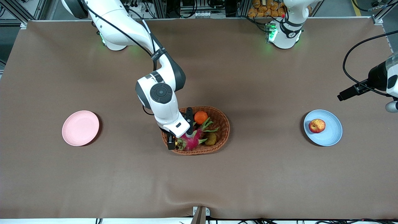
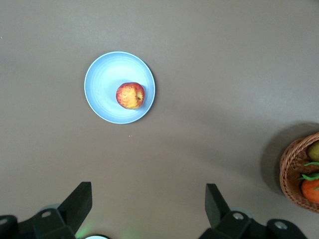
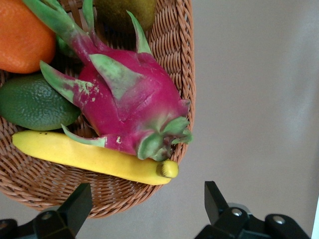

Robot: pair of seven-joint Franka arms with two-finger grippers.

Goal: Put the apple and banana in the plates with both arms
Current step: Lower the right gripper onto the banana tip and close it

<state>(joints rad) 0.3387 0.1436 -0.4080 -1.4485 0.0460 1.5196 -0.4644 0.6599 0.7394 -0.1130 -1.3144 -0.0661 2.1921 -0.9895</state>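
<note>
The banana needs to go in the pink plate. My right gripper should pick it up next by its stubby stem end (image 3: 165, 170).
The red-and-yellow apple (image 1: 317, 125) lies in the pale blue plate (image 1: 332, 137); both also show in the left wrist view, the apple (image 2: 130, 95) on the plate (image 2: 102, 79). My left gripper (image 2: 147, 196) is open and empty, high over bare table beside that plate. The yellow banana (image 3: 89, 157) lies in the wicker basket (image 3: 114, 196) against its rim, under the dragon fruit (image 3: 129, 104). My right gripper (image 1: 173, 142) hangs open and empty just above the banana at the basket's edge, also seen in the right wrist view (image 3: 147, 191). The pale pink plate (image 1: 80, 128) is empty.
The basket (image 1: 224, 124) sits mid-table and also holds an orange (image 1: 201, 117), a green fruit (image 3: 35, 102) and a brownish fruit (image 1: 211, 139). The left arm's wrist (image 1: 388, 77) hangs at the table's end above the blue plate.
</note>
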